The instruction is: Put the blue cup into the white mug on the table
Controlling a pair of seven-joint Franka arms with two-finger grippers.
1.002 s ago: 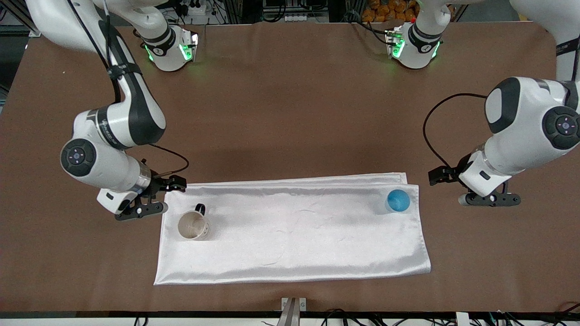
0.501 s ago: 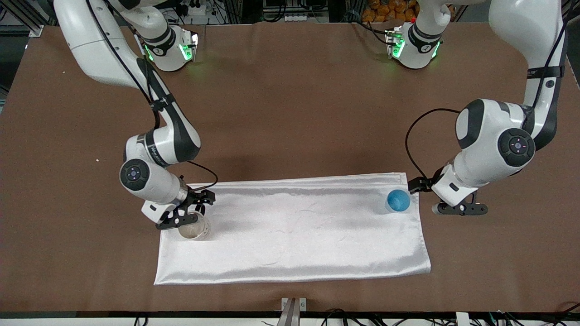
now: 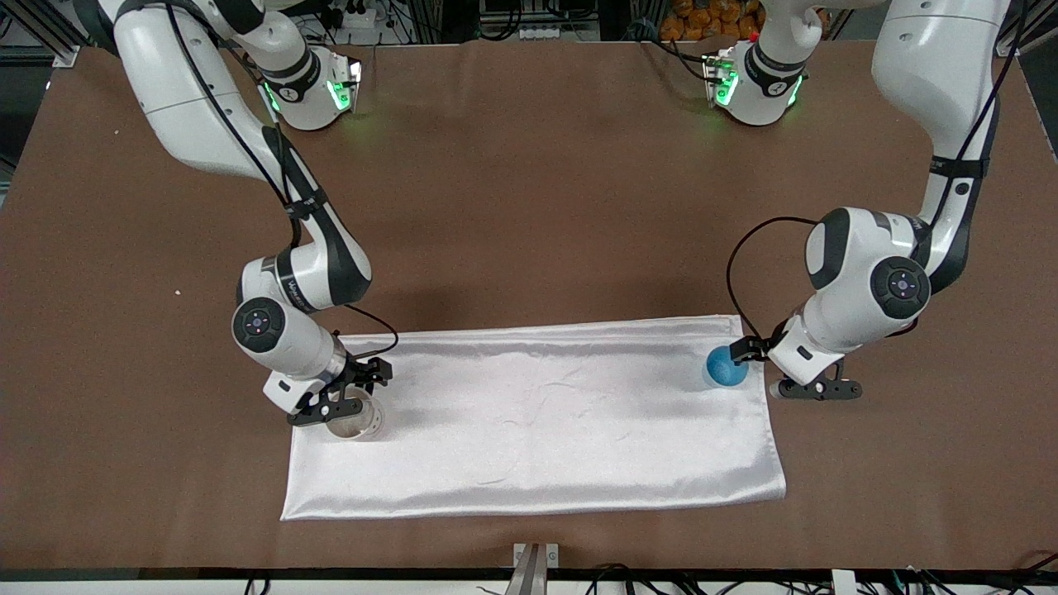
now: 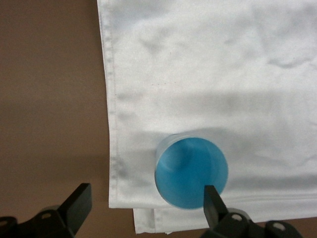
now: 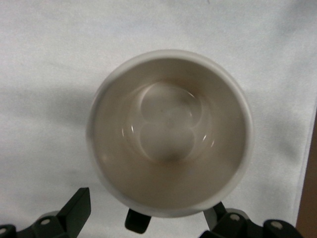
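Note:
My right gripper lowers before it closes on the white mug's black handle, since its fingers are still above the handle and closing now would miss.
The blue cup stands upright on the white cloth, at the cloth's end toward the left arm. My left gripper is open and low, just beside the cup. In the left wrist view the cup lies partly between my left gripper's fingers, and one finger overlaps its edge. The white mug stands upright at the cloth's other end. My right gripper is open right over it. In the right wrist view the mug is empty and its black handle lies between the gripper's fingers.
The shiny white cloth lies flat on the brown table, nearer to the front camera than the table's middle. The cloth's folded edge runs beside the blue cup. Both arm bases stand along the table's back edge.
Both arms have swung in toward the cloth. My right gripper moved from beside the cloth to over the mug. My left gripper moved in close beside the blue cup.

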